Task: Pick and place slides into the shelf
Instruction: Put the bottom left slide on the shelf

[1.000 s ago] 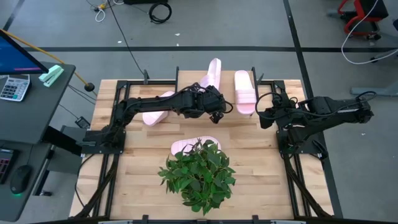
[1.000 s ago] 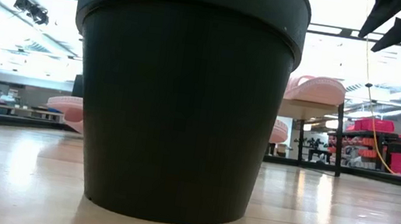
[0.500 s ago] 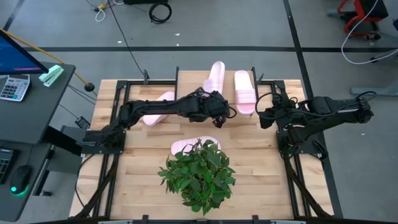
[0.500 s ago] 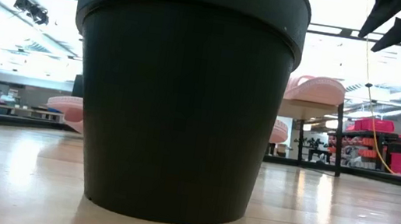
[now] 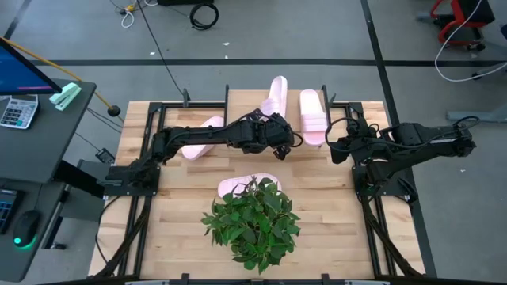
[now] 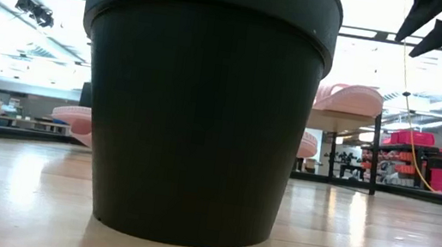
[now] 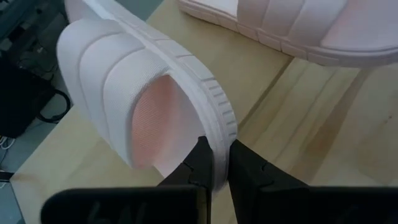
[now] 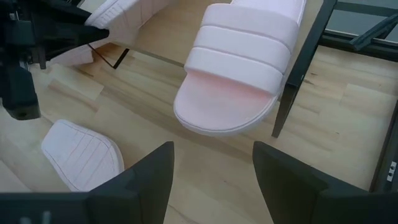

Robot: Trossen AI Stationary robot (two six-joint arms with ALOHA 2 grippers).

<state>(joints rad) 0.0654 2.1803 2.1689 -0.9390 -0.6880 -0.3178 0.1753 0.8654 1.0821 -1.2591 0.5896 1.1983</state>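
I need to move the slide only a little more before I open my left gripper: the held slide's sole [image 5: 277, 93] is tipped on edge over the shelf plank [image 5: 245, 107], and it will drop flat there once I let go.
My left gripper [image 5: 283, 143] [image 7: 216, 154] is over the table's middle, shut on a pale pink slide [image 5: 276, 96] [image 7: 140, 93] that points toward the far edge. A second slide [image 5: 310, 115] [image 8: 236, 68] lies on the shelf [image 6: 344, 122] plank beside it, toe past the near edge. A third slide [image 5: 202, 134] lies under my left arm. A fourth slide [image 5: 236, 187] [image 8: 81, 155] lies sole up on the table, half hidden by the plant. My right gripper [image 5: 334, 147] [image 8: 214, 158] waits open at the right. My left gripper pinches the held slide by the toe end of its sole [image 7: 219, 127], just ahead of the strap, between its two fingers [image 7: 200, 163]. The slide is tipped on its side, its strap opening facing the wrist camera. Whether it touches the shelf plank, I cannot tell.
A potted plant [image 5: 253, 222] in a big black pot [image 6: 198, 103] stands near the table's near edge and fills the low view. Black shelf legs [image 8: 297, 78] stand in front of my right gripper. Bare wood lies left and right of the plant.
My left gripper has moved a little toward the table's right, carrying the slide with it. The slide now stands straighter toward the far edge and closer to the slide on the shelf. My right arm has kept still.
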